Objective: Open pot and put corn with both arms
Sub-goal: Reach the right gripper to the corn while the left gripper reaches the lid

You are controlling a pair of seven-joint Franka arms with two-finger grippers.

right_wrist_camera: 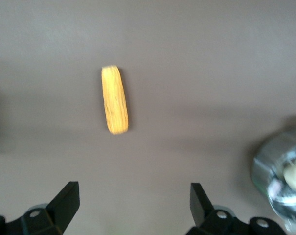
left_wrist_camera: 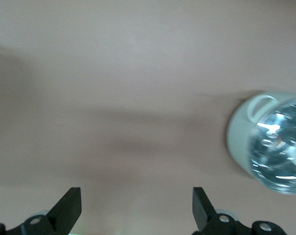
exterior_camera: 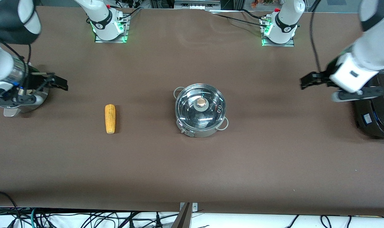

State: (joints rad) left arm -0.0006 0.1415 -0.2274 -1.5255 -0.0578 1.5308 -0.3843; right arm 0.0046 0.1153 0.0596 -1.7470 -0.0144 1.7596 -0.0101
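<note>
The steel pot needs to be opened for the corn (exterior_camera: 110,118), so my left gripper will next grab the glass lid by its brass knob (exterior_camera: 201,102).
The steel pot (exterior_camera: 201,109) stands mid-table with its glass lid and brass knob (exterior_camera: 201,102) on. The corn (exterior_camera: 110,118) lies flat on the table, toward the right arm's end from the pot. My right gripper (exterior_camera: 63,84) is open and empty, up in the air over the table at that end. In the right wrist view the corn (right_wrist_camera: 114,100) and part of a steel pan with a white lump in it show ahead of the open gripper (right_wrist_camera: 134,203). My left gripper (exterior_camera: 303,82) is open and empty over the table at the other end. Its wrist view shows the pot (left_wrist_camera: 272,142) and the open gripper (left_wrist_camera: 137,205).
A steel steamer pan (exterior_camera: 21,104) sits under the right arm at its end of the table. A big black cooker (exterior_camera: 377,110) stands at the left arm's end, under that arm. The brown table (exterior_camera: 192,171) has bare surface round the pot and corn.
</note>
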